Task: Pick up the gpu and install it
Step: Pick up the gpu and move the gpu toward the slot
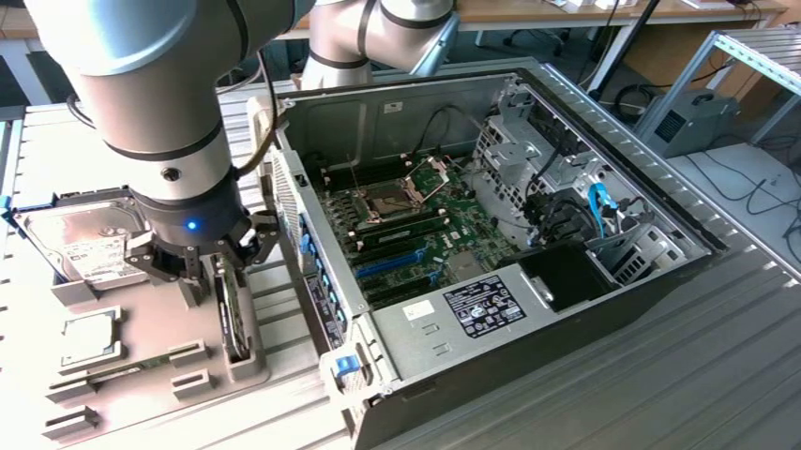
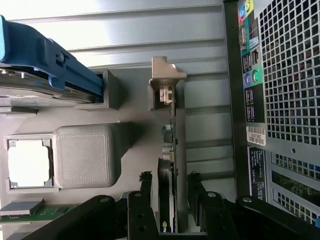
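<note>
My gripper should take hold of the GPU by its long edge at the cooler (image 2: 169,202) next. The GPU's metal bracket (image 2: 166,73) then stays free to fit the case.
The gpu (image 1: 231,314) stands on its edge in a slot of the grey holder tray (image 1: 150,323), to the exterior view's left of the open computer case. In the wrist view the gpu (image 2: 171,135) shows as a thin dark board running between two grey posts. My gripper (image 1: 213,272) hangs directly over it. Its black fingers (image 2: 145,186) stand open on either side of the card, apart from it, with the gripper (image 2: 169,187) centred on the board's edge. Nothing is held.
On the same tray lie a silver hard drive (image 1: 82,239) in a blue frame (image 2: 55,62), a processor (image 1: 88,339) and a green memory stick (image 1: 113,373). The open case (image 1: 651,281) shows the motherboard with blue slots (image 1: 394,262); its rear panel (image 2: 290,100) is close beside the card.
</note>
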{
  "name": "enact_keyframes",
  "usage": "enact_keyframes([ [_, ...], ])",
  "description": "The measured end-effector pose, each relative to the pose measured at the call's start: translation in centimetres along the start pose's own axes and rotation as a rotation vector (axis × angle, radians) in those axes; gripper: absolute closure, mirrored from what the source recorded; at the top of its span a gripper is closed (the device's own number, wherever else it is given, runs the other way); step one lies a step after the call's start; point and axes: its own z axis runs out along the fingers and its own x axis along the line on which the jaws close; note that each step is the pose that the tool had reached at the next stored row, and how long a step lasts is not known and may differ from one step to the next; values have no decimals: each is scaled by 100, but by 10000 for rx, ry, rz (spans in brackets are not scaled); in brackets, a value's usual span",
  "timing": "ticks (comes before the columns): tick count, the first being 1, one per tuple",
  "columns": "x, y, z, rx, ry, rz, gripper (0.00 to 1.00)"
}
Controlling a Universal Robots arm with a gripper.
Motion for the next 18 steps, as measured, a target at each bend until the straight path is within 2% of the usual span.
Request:
enact_keyframes([
  [18,19,-24,99,1,1,1,58],
])
